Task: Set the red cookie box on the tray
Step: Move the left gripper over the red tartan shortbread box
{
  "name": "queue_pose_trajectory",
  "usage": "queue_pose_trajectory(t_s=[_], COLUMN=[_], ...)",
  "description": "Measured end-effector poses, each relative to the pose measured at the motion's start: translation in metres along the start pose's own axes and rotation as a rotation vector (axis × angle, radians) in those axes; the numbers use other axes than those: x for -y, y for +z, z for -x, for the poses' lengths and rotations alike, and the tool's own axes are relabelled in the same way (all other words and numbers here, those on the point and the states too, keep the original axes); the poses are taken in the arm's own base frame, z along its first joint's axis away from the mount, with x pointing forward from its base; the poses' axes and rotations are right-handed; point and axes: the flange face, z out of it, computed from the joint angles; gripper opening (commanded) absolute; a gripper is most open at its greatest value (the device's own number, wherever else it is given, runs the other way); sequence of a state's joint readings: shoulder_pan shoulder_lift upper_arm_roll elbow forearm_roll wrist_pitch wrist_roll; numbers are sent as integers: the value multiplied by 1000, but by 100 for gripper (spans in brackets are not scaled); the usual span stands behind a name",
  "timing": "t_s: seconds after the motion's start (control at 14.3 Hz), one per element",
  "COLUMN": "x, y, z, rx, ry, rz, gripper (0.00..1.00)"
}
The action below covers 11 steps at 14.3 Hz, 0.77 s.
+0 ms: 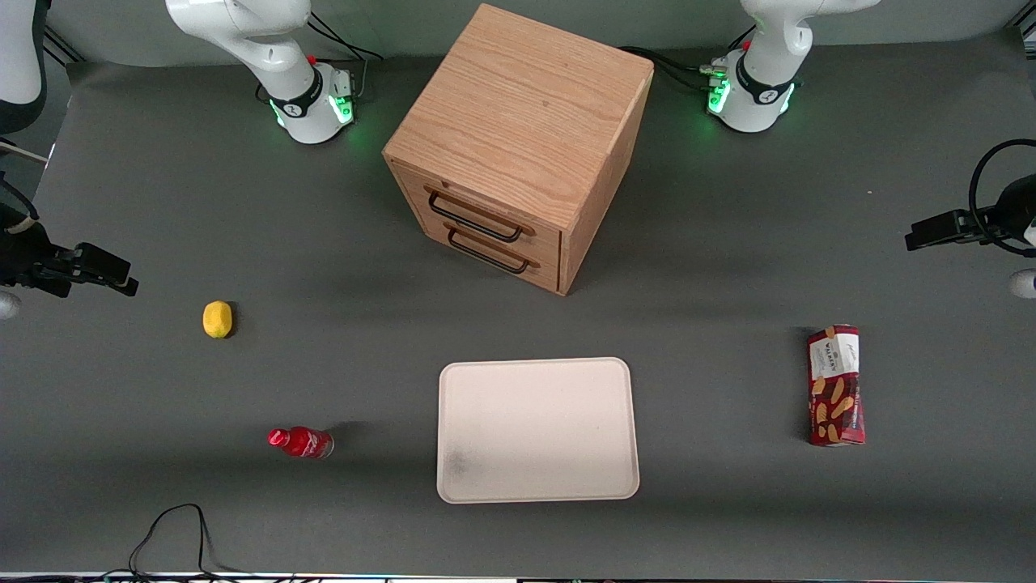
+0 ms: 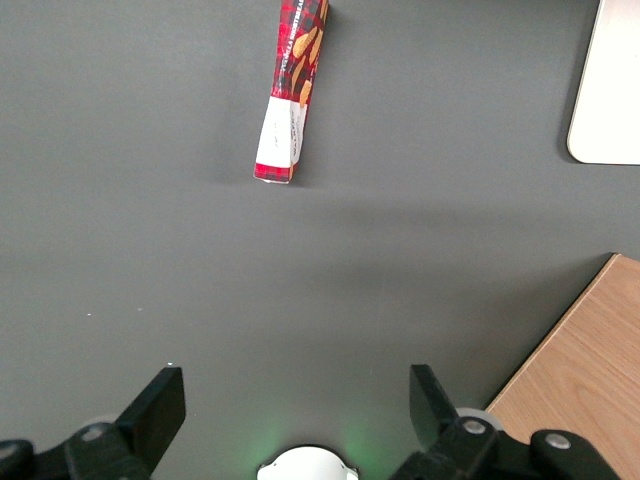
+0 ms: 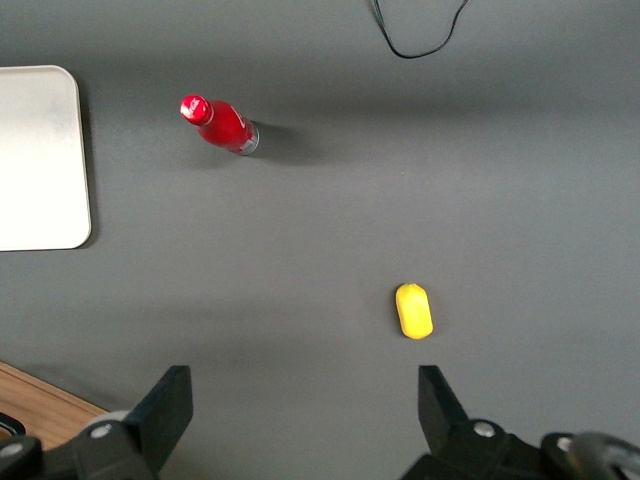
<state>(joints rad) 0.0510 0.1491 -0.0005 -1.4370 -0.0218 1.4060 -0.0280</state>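
The gripper grabs the red cookie box by its middle [image 1: 836, 389] next, to place the box on the tray [image 1: 537, 429].
The red cookie box [image 1: 836, 386] lies flat on the grey table toward the working arm's end, its white label end farther from the front camera. In the left wrist view the red cookie box [image 2: 290, 95] lies well apart from the fingers, on bare table. The cream-white tray [image 1: 537, 429] sits near the table's middle with nothing on it, and one corner of the tray [image 2: 610, 90] shows in the left wrist view. My gripper [image 1: 913, 239] hovers high above the bare table, farther from the front camera than the box. The gripper [image 2: 293, 400] is open with nothing between its fingers.
A wooden two-drawer cabinet [image 1: 518, 146] stands farther from the front camera than the tray. A yellow lemon [image 1: 217, 319] and a small red bottle [image 1: 301, 442] lie toward the parked arm's end. A black cable [image 1: 174, 534] loops at the near table edge.
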Motion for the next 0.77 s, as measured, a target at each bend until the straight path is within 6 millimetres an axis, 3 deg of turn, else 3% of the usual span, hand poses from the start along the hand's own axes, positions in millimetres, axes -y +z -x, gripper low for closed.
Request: queue_pose_trajectory(t_s=[0.42, 0.77], x=[10, 29], y=[0, 4], z=[-3, -36], rx=[-3, -25], ry=[2, 50], rz=[3, 7], gripper=[100, 100])
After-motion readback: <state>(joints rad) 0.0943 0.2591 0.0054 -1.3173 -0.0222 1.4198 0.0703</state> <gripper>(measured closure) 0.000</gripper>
